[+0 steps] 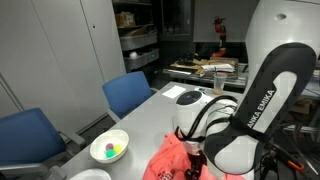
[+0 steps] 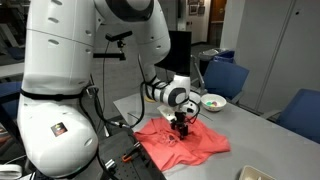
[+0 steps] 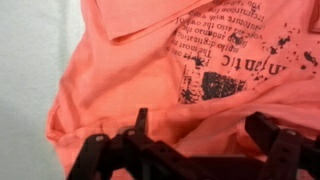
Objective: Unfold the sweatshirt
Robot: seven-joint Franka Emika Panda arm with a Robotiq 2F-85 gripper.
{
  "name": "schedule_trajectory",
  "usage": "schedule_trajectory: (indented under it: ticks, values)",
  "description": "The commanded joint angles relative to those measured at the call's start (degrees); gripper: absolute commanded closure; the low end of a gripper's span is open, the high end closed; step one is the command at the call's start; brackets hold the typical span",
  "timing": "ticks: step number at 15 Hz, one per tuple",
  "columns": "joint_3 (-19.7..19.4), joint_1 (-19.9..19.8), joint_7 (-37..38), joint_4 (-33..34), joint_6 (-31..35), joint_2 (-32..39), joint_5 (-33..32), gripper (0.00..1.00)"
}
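Observation:
The sweatshirt needs to be unfolded. My gripper will next pinch the sweatshirt's raised fold near the chest print between its fingers to pull cloth outward.
The coral sweatshirt lies rumpled on the grey table, also in an exterior view. In the wrist view the sweatshirt fills the frame, with its dark chest print at the upper right. My gripper is low over the fabric with its fingers wide apart. A raised fold of cloth runs between the fingertips. In both exterior views the gripper points down onto the garment near its middle.
A white bowl with small coloured items stands on the table beside the sweatshirt, also seen in an exterior view. Blue chairs stand along the table edge. The table's grey surface shows to the left of the fabric.

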Motion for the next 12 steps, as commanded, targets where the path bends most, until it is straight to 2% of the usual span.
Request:
schedule_trajectory:
  ticks: [1,2,3,7,12]
  values:
    - [0.8,-0.66,-0.73,-2.05,-0.89,-2.51,-0.95,0.22]
    - [0.83,-0.47,-0.5,-1.87,-0.38,-2.26,-1.09,0.2]
    - [1.13,-0.59,-0.46,-1.67,-0.15,-2.06,-0.78,0.22]
    - [2.7,-1.35,-0.74,0.21,0.75,-0.71,0.96,0.17]
    - [3.65,-2.22,-1.12,1.24,1.68,0.17,2.06,0.16]
